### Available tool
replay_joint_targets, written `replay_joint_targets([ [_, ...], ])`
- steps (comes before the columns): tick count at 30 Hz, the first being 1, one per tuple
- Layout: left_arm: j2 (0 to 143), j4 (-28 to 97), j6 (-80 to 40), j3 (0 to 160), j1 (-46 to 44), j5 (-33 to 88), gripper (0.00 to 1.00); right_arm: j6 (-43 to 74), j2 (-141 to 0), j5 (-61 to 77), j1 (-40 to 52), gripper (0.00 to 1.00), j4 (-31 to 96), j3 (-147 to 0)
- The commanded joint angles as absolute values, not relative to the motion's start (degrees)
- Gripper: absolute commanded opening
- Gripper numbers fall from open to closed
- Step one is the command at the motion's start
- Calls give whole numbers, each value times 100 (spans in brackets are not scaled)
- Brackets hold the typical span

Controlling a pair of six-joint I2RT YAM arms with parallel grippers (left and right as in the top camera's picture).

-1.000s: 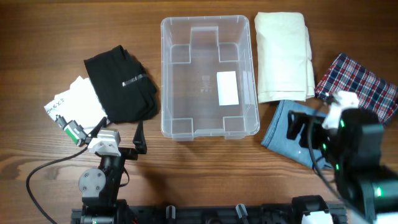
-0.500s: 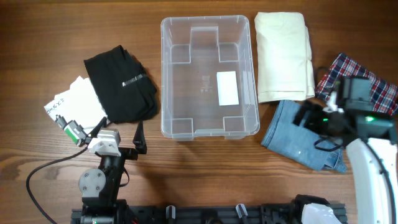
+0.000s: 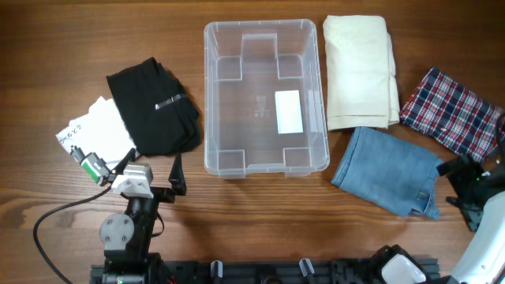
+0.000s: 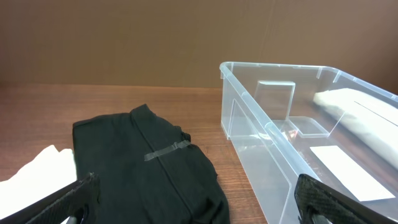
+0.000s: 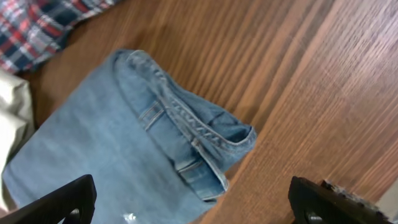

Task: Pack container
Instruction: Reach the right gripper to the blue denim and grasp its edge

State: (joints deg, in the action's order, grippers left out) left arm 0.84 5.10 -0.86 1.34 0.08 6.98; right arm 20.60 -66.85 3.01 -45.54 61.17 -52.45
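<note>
The folded body of the jeans should stay free to lay into the container, so my right gripper needs to grab the folded jeans (image 3: pixel 387 170) across the waistband end (image 3: pixel 429 191) next.
The clear container (image 3: pixel 207 95) stands empty at the table's middle, a white label on its bottom; the left wrist view shows its far left corner. My left gripper (image 3: pixel 150 167) rests open near the front edge. It faces a black garment (image 3: pixel 154 106) that lies left of the container, and nothing sits between its fingers (image 4: pixel 68 202). At the far right front my right gripper (image 3: pixel 459 185) stands open just beyond the waistband end of the folded jeans (image 3: pixel 387 170). The right wrist view has the jeans (image 5: pixel 124 143) ahead of the open gripper (image 5: pixel 193 202), untouched.
A white cloth with a paper tag (image 3: pixel 95 130) lies partly under the black garment. A folded cream cloth (image 3: pixel 360 71) sits right of the container. A red and blue plaid cloth (image 3: pixel 454 106) lies at the right edge. A cable (image 3: pixel 55 217) trails left of the left arm.
My right arm has swung off the jeans toward the right front corner, uncovering them. Its gripper has stayed open. The left arm has not moved.
</note>
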Motion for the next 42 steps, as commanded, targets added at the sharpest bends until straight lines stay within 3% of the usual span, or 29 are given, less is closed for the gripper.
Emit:
replay_joint_targets([
  [1,54,510,-40,102,43,768,100,2314,-6692,856,-4685,100,5798,-4838],
  [14,56,510,-40,102,43,766,100,1881,-6845,908,-4685,100,4062,-3216],
  [30,56,510,-40,102,45,768,100,1345,-8230,1636,-4685,100,3334,-3013],
  [42,56,510,-40,102,45,768,100,1048,-8272,2010,-4683,83,3361,-3013],
])
